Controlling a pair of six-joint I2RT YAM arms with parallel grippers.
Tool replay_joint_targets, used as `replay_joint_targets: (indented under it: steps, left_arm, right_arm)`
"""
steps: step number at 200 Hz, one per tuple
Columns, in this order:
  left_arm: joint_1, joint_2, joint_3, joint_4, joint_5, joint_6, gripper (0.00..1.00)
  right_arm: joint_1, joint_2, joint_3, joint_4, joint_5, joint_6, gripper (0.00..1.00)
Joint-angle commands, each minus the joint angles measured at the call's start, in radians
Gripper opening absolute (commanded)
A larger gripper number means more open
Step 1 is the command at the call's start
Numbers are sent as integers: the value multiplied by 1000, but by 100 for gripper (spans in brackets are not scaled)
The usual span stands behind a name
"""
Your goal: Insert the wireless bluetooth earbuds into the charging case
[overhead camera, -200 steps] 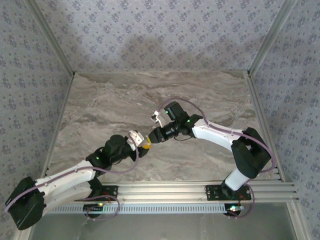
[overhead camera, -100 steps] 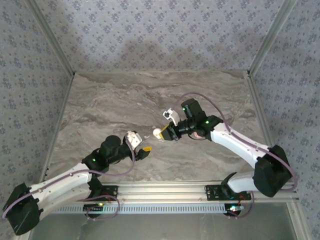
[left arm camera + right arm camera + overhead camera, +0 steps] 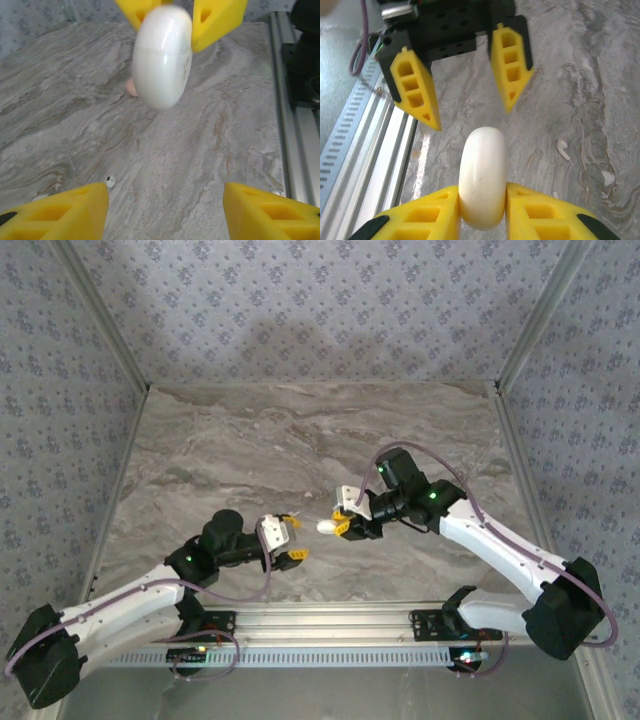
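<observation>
The left gripper grabs the charging case by its loose end next, clear of the case's seam, so the case is free to open for inserting earbuds.
The charging case (image 3: 327, 526) is a smooth white oval, held on edge above the table by my right gripper (image 3: 341, 527), which is shut on it. In the right wrist view the case (image 3: 481, 177) sits clamped between my yellow fingers (image 3: 432, 215). My left gripper (image 3: 291, 540) faces it a short way off, open, with nothing between its fingers. From the left wrist the case (image 3: 162, 55) hangs ahead with a seam across it. One white earbud (image 3: 562, 149) lies on the marble, and another earbud (image 3: 110, 180) lies by my left fingertip (image 3: 75, 210).
A small pale bit (image 3: 607, 177) lies on the marble near the earbud. A pinkish bit (image 3: 131, 87) shows behind the case. The aluminium rail (image 3: 400, 620) runs along the near table edge, close under both grippers.
The two grippers were together at the case; the left one opened and drew back. The right one carried the case away, towards the near right.
</observation>
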Motion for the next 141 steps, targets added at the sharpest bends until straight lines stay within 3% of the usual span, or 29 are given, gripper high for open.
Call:
replay_joint_targets:
  steps: [1,54,141]
  left_arm:
    - [-1,20,73,-22,96,75,62]
    - [-2,98,135,-63,160,121,61]
    - [-2,144,158,-81,193,134,55]
  right_arm:
    - [30,24,47,-123,13,-184,27]
    - [100,104,87,-122,8,-239,27]
    - [89,107,83,-31,-26,-198,25]
